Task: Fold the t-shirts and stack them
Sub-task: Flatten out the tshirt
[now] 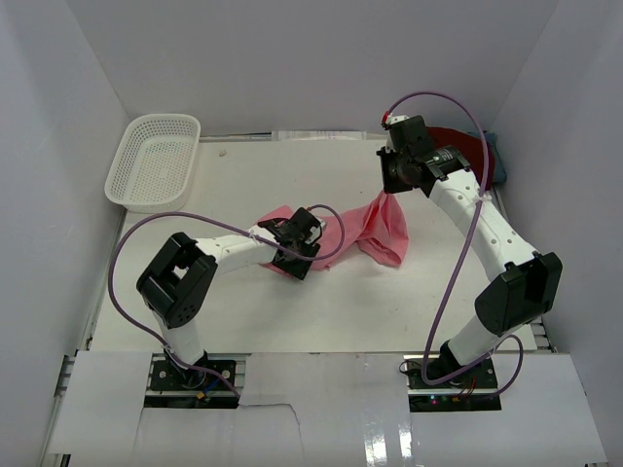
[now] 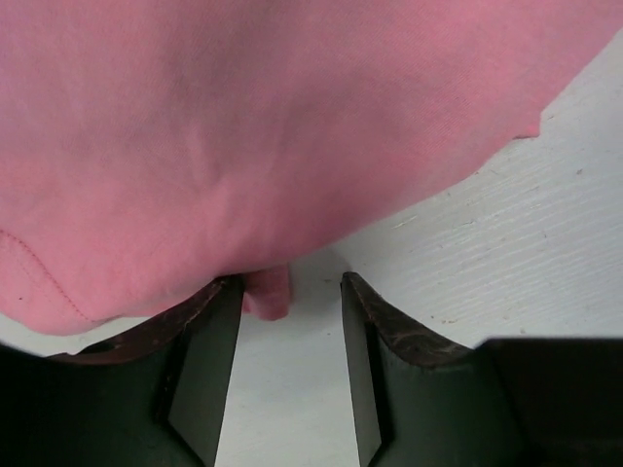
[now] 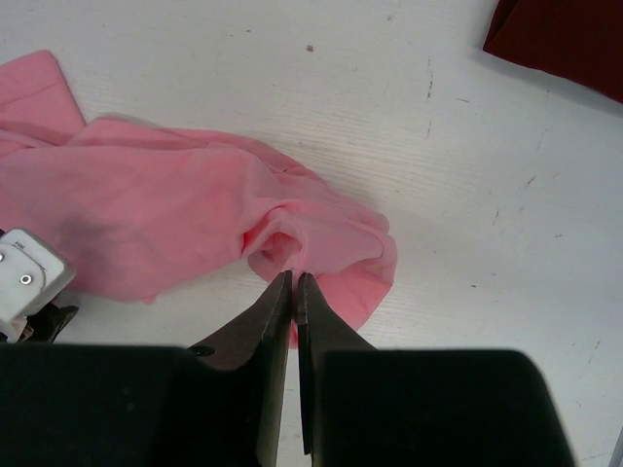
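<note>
The tuck of the pink t-shirt's edge is between my left gripper's fingers and closing now would catch it, so it is time to close on the tuck.
A light pink t-shirt (image 1: 384, 229) lies crumpled at the table's middle, with one end lifted. My right gripper (image 3: 294, 275) is shut on a bunched fold of it, holding that end up off the table near the back right (image 1: 393, 188). My left gripper (image 2: 291, 279) is low over the pink t-shirt's (image 2: 243, 126) other end. Its jaws stand open, with a small tuck of cloth by the left finger (image 2: 209, 331) and bare table between them. A dark red t-shirt (image 1: 453, 136) lies at the back right on a teal-grey one (image 1: 498, 165), both partly hidden by the right arm.
A white perforated basket (image 1: 122, 175) stands at the back left corner. White walls close in the table on three sides. The dark red t-shirt (image 3: 565, 39) lies just beyond the lifted pink cloth in the right wrist view.
</note>
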Available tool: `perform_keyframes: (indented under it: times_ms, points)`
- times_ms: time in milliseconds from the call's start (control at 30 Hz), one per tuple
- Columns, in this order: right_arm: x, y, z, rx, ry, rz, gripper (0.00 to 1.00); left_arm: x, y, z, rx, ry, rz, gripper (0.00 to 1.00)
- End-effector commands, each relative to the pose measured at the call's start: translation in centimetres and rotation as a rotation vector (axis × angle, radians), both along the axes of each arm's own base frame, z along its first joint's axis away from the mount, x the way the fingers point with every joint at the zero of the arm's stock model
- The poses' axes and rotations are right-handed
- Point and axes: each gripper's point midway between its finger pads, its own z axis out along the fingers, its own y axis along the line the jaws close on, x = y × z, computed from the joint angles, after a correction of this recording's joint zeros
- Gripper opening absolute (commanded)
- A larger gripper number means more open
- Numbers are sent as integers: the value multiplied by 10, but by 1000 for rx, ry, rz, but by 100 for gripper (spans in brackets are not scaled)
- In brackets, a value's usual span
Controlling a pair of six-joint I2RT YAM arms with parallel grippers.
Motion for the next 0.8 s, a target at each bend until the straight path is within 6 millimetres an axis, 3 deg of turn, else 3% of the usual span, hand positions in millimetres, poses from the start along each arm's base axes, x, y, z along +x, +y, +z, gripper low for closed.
perform_keyframes:
  times_ms: [0,233,267,300,333,400,500,567,600,700,767]
  points:
    - [2,0,20,36,-64,3,11,-2,-5,8,-35,3,-4,55]
    - [1,-2,22,37,-69,-1,11,-4,2,-4,-16,80,27,30]
    - [1,-4,22,38,-70,-4,11,-3,3,-4,-24,88,40,21]
    - [1,-4,23,38,-72,-6,11,-2,5,-4,-36,101,52,4]
    - [1,-5,24,38,-74,-8,11,1,12,-4,-46,112,77,0]
    - [2,-8,25,38,-77,-15,11,-4,8,-2,-100,162,82,0]
    - [9,-11,28,52,-77,-23,11,6,10,18,-162,146,125,0]
    - [15,-16,31,58,-79,-37,10,20,7,51,-239,94,155,0]
    - [21,-17,38,61,-89,-46,10,30,15,65,-267,74,194,0]
    - [31,-30,47,67,-99,-81,9,57,29,134,-413,-36,257,0]
    - [39,-40,50,78,-103,-106,9,68,37,189,-511,-135,267,0]
